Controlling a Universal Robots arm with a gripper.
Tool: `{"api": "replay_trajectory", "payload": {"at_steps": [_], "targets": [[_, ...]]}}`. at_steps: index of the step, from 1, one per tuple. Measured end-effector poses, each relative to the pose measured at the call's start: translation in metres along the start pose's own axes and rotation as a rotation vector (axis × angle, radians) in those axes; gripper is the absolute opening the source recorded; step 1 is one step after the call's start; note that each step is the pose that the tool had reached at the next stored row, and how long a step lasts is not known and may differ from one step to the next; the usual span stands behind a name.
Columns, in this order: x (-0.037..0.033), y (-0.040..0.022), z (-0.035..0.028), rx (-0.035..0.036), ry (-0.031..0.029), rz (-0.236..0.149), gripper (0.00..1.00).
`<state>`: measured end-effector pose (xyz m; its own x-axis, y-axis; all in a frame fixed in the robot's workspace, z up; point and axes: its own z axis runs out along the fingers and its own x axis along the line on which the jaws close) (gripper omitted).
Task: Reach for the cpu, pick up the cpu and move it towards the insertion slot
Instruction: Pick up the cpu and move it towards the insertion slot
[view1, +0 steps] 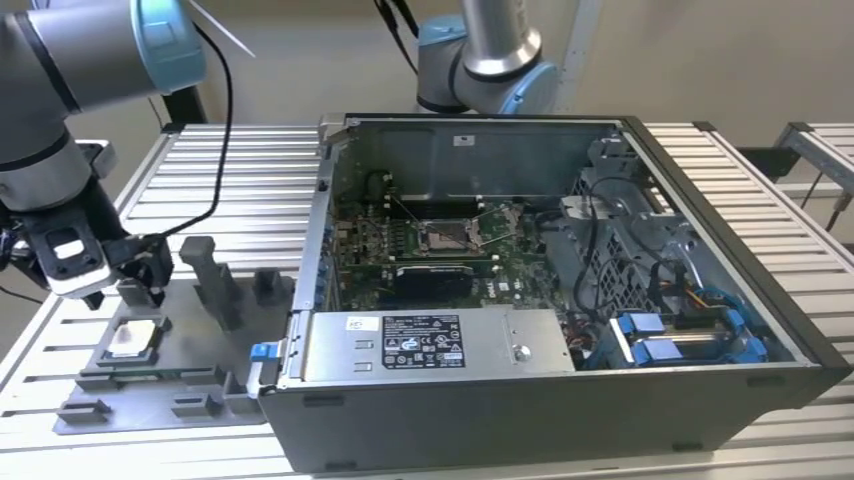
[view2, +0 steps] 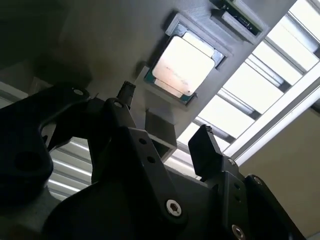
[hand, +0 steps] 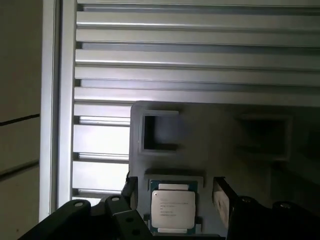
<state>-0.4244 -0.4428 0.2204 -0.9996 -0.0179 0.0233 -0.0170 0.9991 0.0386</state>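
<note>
I next need to grab the cpu by its open side edges to pick it up, because raised grey fixture parts run along two edges of the cpu (view1: 134, 340).
The cpu (view1: 134, 340) is a thin square chip with a silvery-white top. It lies flat in a nest of the grey fixture plate (view1: 160, 400) at the exterior view's left. My gripper (view1: 130, 294) hangs a little above it and stands open, with nothing between its fingers. In both wrist views the cpu (view2: 182, 65) (hand: 172, 210) lies beyond the two black fingertips (view2: 127, 95) (hand: 223, 198), untouched. The insertion slot (view1: 447, 236), a silver-framed socket with wire levers, sits on the green motherboard inside the open computer case.
The case wall (view1: 310, 240) rises between the fixture and the motherboard. Upright grey blocks (view1: 214, 275) stand on the fixture beside the gripper. A black plate (view1: 430, 285) lies below the socket. A second robot arm (view1: 487, 60) stands behind the case. The table top is slatted aluminium (hand: 200, 55).
</note>
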Motion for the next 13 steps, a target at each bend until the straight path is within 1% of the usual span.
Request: {"api": "replay_trajectory", "payload": {"at_steps": [2, 4, 6, 8, 13], "targets": [[0.0001, -0.0089, 0.0004, 0.0, 0.0002, 0.0, 1.0], [0.0002, -0.015, 0.0017, 0.0, 0.0007, 0.0, 1.0], [0.0002, -0.0195, 0.0033, 0.0, 0.0011, 0.0, 1.0], [0.0002, -0.0217, 0.0061, -0.0001, 0.0011, 0.0, 1.0], [0.0, -0.0225, 0.0153, -0.0001, 0.0013, 0.001, 1.0]]}}
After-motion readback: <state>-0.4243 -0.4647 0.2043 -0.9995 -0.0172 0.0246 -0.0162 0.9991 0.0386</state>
